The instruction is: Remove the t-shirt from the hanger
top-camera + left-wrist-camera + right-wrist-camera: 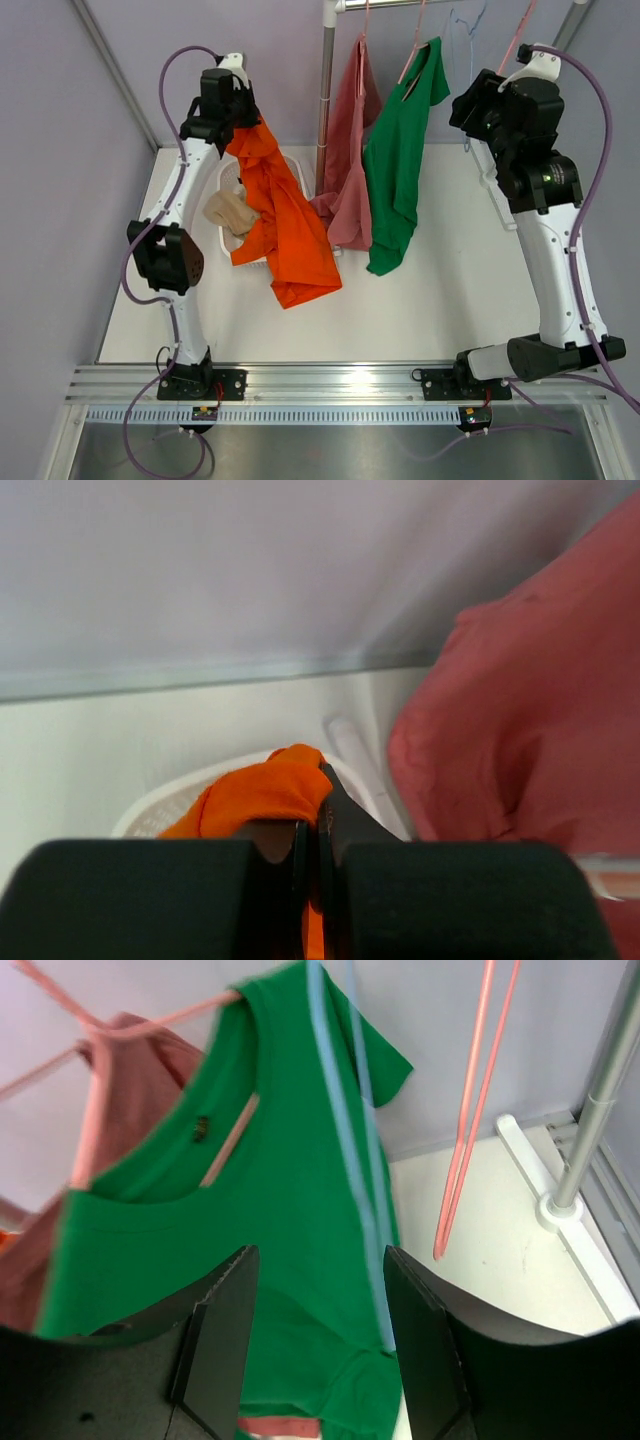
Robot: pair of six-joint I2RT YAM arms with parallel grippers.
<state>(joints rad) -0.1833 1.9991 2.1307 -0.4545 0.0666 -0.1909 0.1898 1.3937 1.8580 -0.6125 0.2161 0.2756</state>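
I need to reach out with my right gripper and grab the pink hanger's bare near arm (411,60) beside its neck. The green t-shirt (396,170) then stays free to remove.
My left gripper (243,122) is shut on the top of an orange t-shirt (287,225), which hangs free of any hanger and drapes over a white basket (226,180). In the left wrist view the jaws (318,802) pinch an orange fold (262,792). A green t-shirt (396,170) hangs on a pink hanger (411,62) on the rail, next to a pink shirt (350,165). My right gripper (468,108) is open and empty, level with the green t-shirt (250,1220), with a bare blue hanger (345,1140) between its jaws (320,1310).
A beige cloth (232,212) lies in the basket. The rack pole (324,90) stands just right of the basket, and its other leg (600,1090) stands at the right. A bare pink hanger (465,1130) hangs right of the blue one. The pink shirt (530,730) is close on my left gripper's right.
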